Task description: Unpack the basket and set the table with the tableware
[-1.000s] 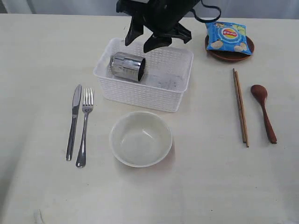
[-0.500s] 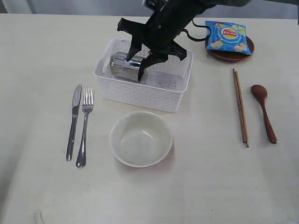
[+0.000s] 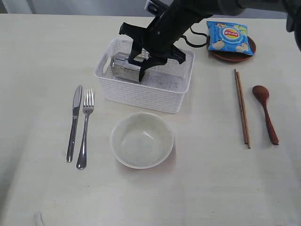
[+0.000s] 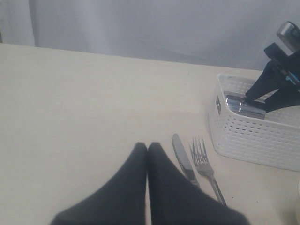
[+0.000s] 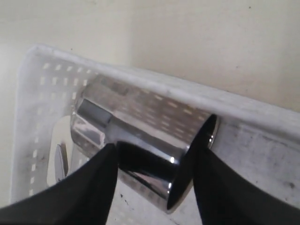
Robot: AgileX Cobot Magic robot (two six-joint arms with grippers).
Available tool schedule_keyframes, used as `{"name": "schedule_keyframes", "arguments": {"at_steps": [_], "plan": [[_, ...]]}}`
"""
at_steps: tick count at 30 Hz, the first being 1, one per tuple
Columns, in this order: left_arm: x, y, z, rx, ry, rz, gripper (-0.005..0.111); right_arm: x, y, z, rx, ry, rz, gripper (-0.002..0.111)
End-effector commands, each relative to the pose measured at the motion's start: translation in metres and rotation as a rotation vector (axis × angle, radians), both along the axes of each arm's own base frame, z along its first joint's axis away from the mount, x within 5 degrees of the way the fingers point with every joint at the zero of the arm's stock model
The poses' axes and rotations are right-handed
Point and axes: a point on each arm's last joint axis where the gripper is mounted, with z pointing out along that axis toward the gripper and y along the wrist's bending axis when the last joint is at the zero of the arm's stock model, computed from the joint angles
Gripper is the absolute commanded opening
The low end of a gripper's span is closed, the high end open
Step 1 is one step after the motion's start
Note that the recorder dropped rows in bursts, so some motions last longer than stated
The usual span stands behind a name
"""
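Note:
My right gripper grabs the steel cup by its rim (image 3: 139,78) next, to unpack the basket (image 3: 141,96) and set the table.
The white basket (image 3: 141,96) stands at the table's (image 3: 42,56) back middle with the steel cup (image 3: 123,68) lying on its side inside. My right gripper (image 3: 139,65) is down in the basket, open, one finger on each side of the cup (image 5: 140,122); in the right wrist view the gripper (image 5: 154,150) straddles its open end. Knife (image 3: 74,123) and fork (image 3: 85,129) lie left of the basket, and the pale bowl (image 3: 141,140) sits in front of it. Chopsticks (image 3: 241,108) and spoon (image 3: 265,113) lie at the right. My left gripper (image 4: 147,146) is shut and empty, well short of the knife (image 4: 183,161).
A blue chip bag (image 3: 228,37) rests on the dark brown plate (image 3: 231,55) at the back right, close to my right arm. The basket's walls enclose the right gripper's fingers.
My right gripper has come down from above the basket's back rim into the basket and now straddles the cup. Its opening looks unchanged. Nothing else moved.

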Motion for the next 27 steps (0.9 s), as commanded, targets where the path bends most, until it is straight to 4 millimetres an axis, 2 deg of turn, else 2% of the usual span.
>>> {"name": "schedule_keyframes", "arguments": {"at_steps": [1,8,13,22,27], "plan": [[0.0001,0.0,0.0003,-0.005,-0.011,0.001,0.0,0.0043,0.0003,0.0036,0.015,-0.038,-0.021,0.045],[0.0001,0.0,0.0003,-0.005,-0.011,0.001,0.0,0.0078,0.0022,0.006,0.053,-0.059,-0.06,0.014],[0.0001,0.0,0.0003,-0.005,-0.011,0.001,0.0,0.0085,0.0023,0.0063,0.056,-0.067,-0.064,-0.001],[0.0001,0.0,0.0003,-0.005,-0.011,0.001,0.0,0.008,0.0013,0.0119,0.041,-0.102,-0.027,-0.001],[0.0001,0.0,0.0003,-0.005,-0.011,0.001,0.0,0.0071,-0.0059,0.0085,-0.06,-0.105,-0.003,-0.001]]}}
